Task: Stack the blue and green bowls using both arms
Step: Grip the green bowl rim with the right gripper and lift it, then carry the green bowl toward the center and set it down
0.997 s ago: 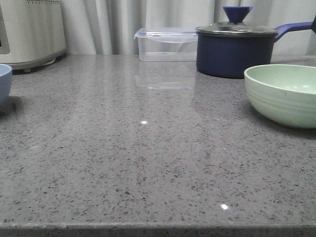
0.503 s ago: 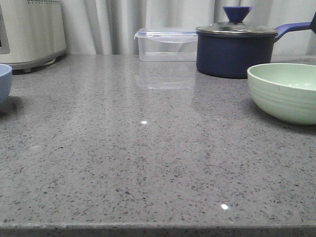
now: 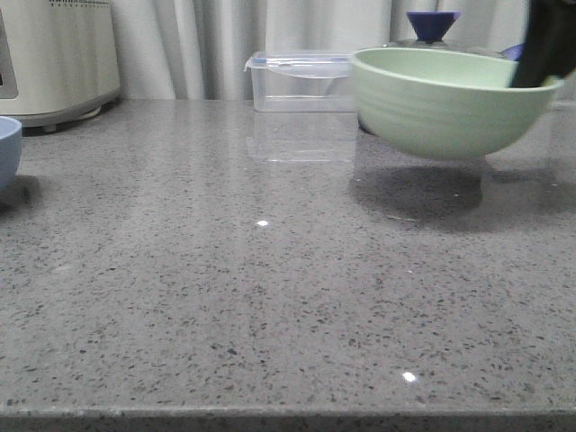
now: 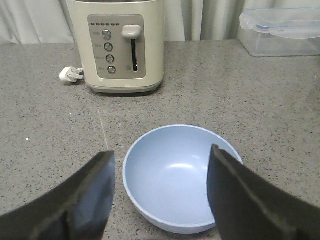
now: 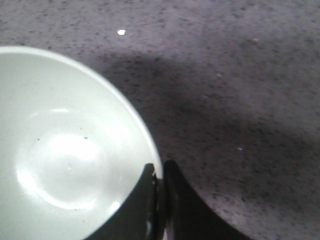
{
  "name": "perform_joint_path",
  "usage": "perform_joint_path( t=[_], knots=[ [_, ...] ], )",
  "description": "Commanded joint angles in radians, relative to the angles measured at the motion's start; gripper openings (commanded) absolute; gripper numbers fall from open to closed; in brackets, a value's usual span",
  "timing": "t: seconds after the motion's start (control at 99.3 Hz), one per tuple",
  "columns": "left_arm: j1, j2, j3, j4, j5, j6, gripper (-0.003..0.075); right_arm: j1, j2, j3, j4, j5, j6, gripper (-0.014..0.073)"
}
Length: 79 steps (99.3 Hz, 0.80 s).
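My right gripper should keep holding the bowl, because the green bowl's base [image 3: 441,157] is above the speckled counter. It needs to carry the bowl about 11 cm across, toward the center of the counter, and lower it about 3 cm first, then let go.
The green bowl [image 3: 441,103] hangs in the air above the right part of the counter, its shadow on the stone below. My right gripper [image 3: 543,63] is shut on its right rim; in the right wrist view one finger is inside the green bowl [image 5: 65,150] and one outside, the gripper [image 5: 161,172] pinching the wall. The blue bowl [image 3: 7,148] rests on the counter at the far left edge. In the left wrist view the blue bowl [image 4: 180,175] lies between the spread fingers of my left gripper [image 4: 161,165], which is open and above it, not touching.
A cream toaster [image 4: 119,45] stands behind the blue bowl, its plug [image 4: 70,75] lying beside it. A clear lidded plastic box [image 3: 301,81] and a dark navy saucepan's lid knob [image 3: 432,22] are at the back, the pan mostly hidden by the green bowl.
The green bowl has been lifted off the counter and carried left and up, now covering the saucepan. The right gripper has come into the front view. The blue bowl has not moved.
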Motion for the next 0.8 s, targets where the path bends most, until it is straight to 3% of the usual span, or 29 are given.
perform_joint_path(
  t=[0.0,0.282,0.493,0.785],
  knots=[
    [0.000,0.014,-0.034,-0.003,-0.079,-0.010,0.0409,0.053,0.009,-0.062,0.016,-0.033,-0.010,-0.0080],
    [0.000,0.014,-0.034,-0.003,-0.079,-0.010,0.0409,0.194,0.164,-0.185,0.023,-0.040,-0.010,-0.0080],
    [0.000,0.014,-0.034,-0.003,-0.079,-0.010,0.0409,0.242,0.221,-0.240,0.023,-0.044,-0.010,-0.0072],
    [0.000,0.014,-0.034,-0.003,-0.079,-0.010,0.0409,0.242,0.224,-0.244,0.023,-0.048,-0.010,0.0239]
  ],
)
